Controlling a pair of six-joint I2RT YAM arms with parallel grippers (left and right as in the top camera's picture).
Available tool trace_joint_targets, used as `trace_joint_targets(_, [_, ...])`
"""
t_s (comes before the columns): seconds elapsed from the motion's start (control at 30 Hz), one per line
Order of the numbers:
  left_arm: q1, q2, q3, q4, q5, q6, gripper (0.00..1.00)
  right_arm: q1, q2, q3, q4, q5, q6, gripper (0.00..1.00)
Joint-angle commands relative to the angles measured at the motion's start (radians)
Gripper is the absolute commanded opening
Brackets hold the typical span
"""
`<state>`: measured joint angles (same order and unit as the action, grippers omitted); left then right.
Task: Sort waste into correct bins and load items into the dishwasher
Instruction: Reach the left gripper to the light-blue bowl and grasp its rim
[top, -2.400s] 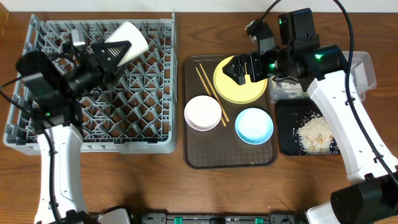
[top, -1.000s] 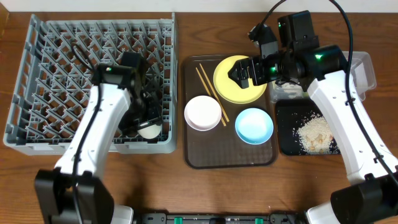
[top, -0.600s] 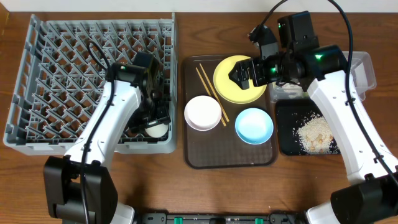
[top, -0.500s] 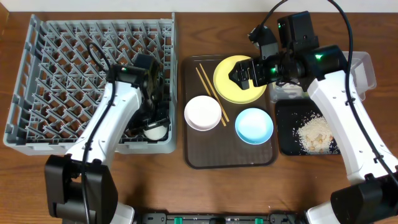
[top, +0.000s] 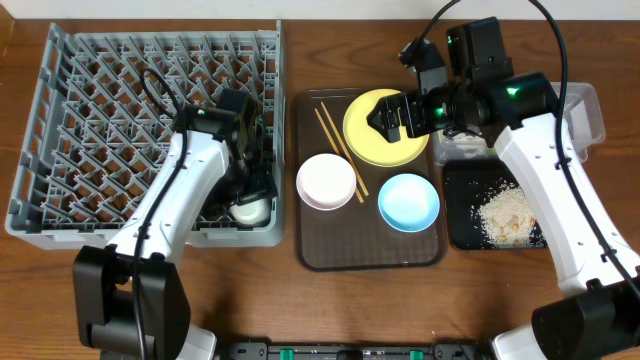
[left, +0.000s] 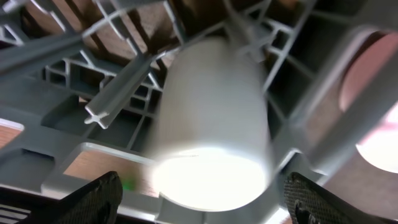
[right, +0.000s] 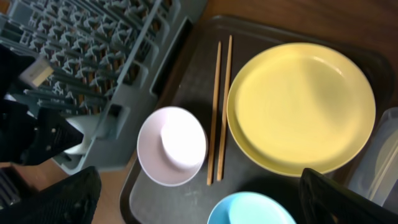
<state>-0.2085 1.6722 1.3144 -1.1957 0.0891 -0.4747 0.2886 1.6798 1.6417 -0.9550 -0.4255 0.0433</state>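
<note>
The left gripper will next pick up the light blue bowl on the dark brown tray by the bowl's rim facing the white bowl, so that the bowl can be loaded.
A small white cup lies among the pegs at the near right corner of the grey dishwasher rack. My left gripper stands open around it. In the left wrist view the cup sits between the spread fingers with gaps on both sides. My right gripper hangs open and empty over the yellow plate. On the brown tray lie the chopsticks, the white bowl and the light blue bowl. The right wrist view shows the plate, the chopsticks and the white bowl.
The brown serving tray sits between the rack and the bins. The black tray at the right holds rice-like crumbs. Behind it stands the clear tub, partly hidden by my right arm.
My left arm carried the cup down from above the rack to its near right corner. Its jaws then spread off the cup. The right arm has barely moved.
</note>
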Motion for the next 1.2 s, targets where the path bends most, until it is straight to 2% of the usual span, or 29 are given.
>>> trace_joint_targets(0.0, [-0.001,-0.015,0.097,-0.011,-0.022,0.023,0.84,0.005,-0.007,0.013,0.029,0.002,0.012,0.99])
trace_joint_targets(0.23, [-0.003,-0.055,0.154,-0.001,-0.009,0.032,0.83,-0.026,-0.032,0.015,0.076,0.002,0.05,0.99])
trace_joint_targets(0.37, [-0.027,-0.074,0.154,0.048,0.088,0.098,0.81,-0.096,-0.076,0.027,0.084,0.002,0.076,0.99])
trace_joint_targets(0.5, [-0.113,-0.072,0.154,0.132,0.106,0.156,0.8,-0.183,-0.128,0.028,0.081,0.002,0.084,0.99])
trace_joint_targets(0.73, [-0.27,-0.017,0.154,0.227,0.076,0.156,0.81,-0.241,-0.142,0.026,0.019,0.003,0.082,0.99])
trace_joint_targets(0.9, [-0.362,0.062,0.154,0.343,0.169,0.103,0.79,-0.24,-0.135,0.025,-0.007,0.008,0.079,0.99])
trace_joint_targets(1.17, [-0.503,0.214,0.154,0.495,0.173,-0.01,0.77,-0.24,-0.135,0.025,-0.016,0.01,0.079,0.99])
